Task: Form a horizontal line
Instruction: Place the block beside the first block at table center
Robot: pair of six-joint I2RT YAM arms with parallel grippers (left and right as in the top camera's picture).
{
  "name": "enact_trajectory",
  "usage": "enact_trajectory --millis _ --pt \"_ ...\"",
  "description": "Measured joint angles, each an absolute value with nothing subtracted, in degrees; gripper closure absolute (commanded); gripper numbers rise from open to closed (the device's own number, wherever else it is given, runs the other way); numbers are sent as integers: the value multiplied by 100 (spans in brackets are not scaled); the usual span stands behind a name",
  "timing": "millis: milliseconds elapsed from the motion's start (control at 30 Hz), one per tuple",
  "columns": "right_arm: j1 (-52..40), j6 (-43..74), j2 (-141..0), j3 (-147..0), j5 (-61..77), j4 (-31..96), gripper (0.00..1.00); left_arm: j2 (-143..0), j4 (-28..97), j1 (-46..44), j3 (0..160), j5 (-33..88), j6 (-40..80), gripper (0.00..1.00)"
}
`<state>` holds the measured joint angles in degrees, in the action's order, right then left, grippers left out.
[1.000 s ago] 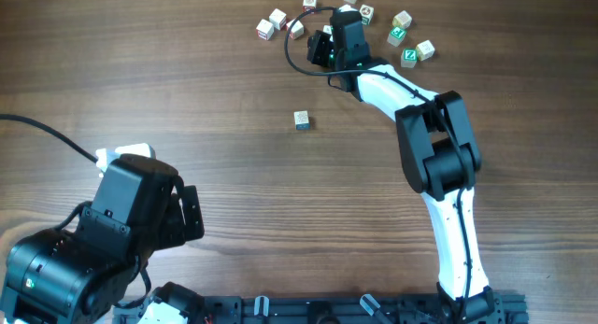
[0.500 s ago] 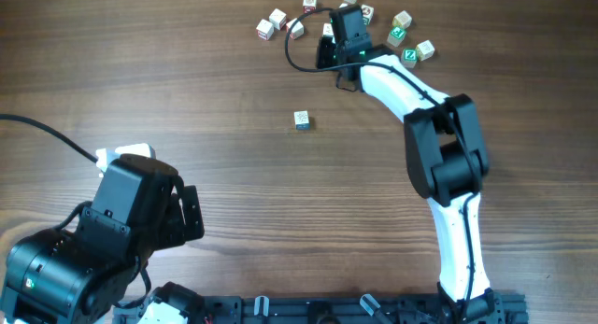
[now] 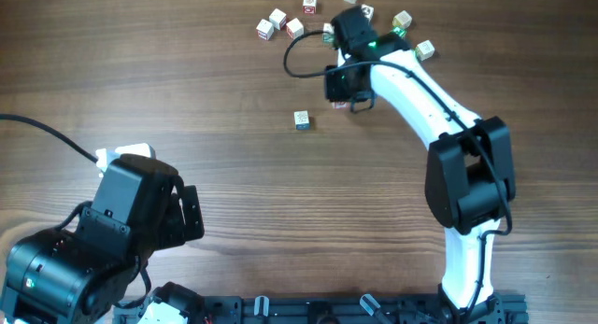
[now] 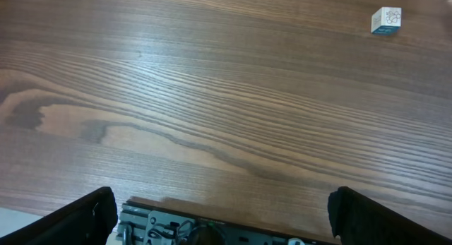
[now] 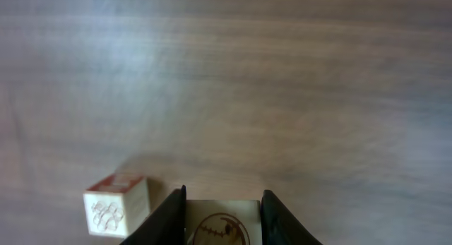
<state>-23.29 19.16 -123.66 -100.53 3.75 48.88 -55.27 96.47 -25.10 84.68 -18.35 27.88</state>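
The cream cube (image 5: 222, 225) would fall on empty table, with a gap to the lone cube, if the robot's right gripper opened now. The gripper needs to lower the cube about 5 cm and move it about 4 cm to the left, closer to the lone cube, before letting go.
My right gripper (image 5: 222, 220) is shut on a cream cube (image 5: 222, 225) with a brown drawing on its face. In the overhead view the right gripper (image 3: 347, 89) hangs right of and a little beyond a lone blue-marked cube (image 3: 301, 120). That lone cube also shows at the lower left of the right wrist view (image 5: 115, 205), apart from the fingers, and at the top right of the left wrist view (image 4: 386, 20). A red-marked cube (image 3: 309, 3) lies in the far cluster. My left gripper (image 4: 224, 220) is open and empty near the front edge.
Several more letter cubes lie scattered along the far edge, some red-marked (image 3: 264, 29) and some green-marked (image 3: 402, 21). The right arm's cable (image 3: 294, 58) loops over the table near them. The bulky left arm (image 3: 121, 221) fills the front left corner.
My right gripper has moved from the far cluster toward the front and the lone blue-marked cube, carrying the cream cube. The left arm has not moved.
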Motion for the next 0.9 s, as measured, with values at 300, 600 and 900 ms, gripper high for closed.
enact_trajectory --millis 300,600,900 --pt "-2799 2659 -12366 -8930 532 3454 71 -5527 9644 -2510 8468 -1835 2788 0" --pt "-2792 3153 -12348 -8702 209 3253 23 -5527 9647 -2510 8468 -1835 2788 0" --pt "-2792 3282 -12027 -8947 71 3367 1 -5527 9647 -2510 8468 -1835 2788 0"
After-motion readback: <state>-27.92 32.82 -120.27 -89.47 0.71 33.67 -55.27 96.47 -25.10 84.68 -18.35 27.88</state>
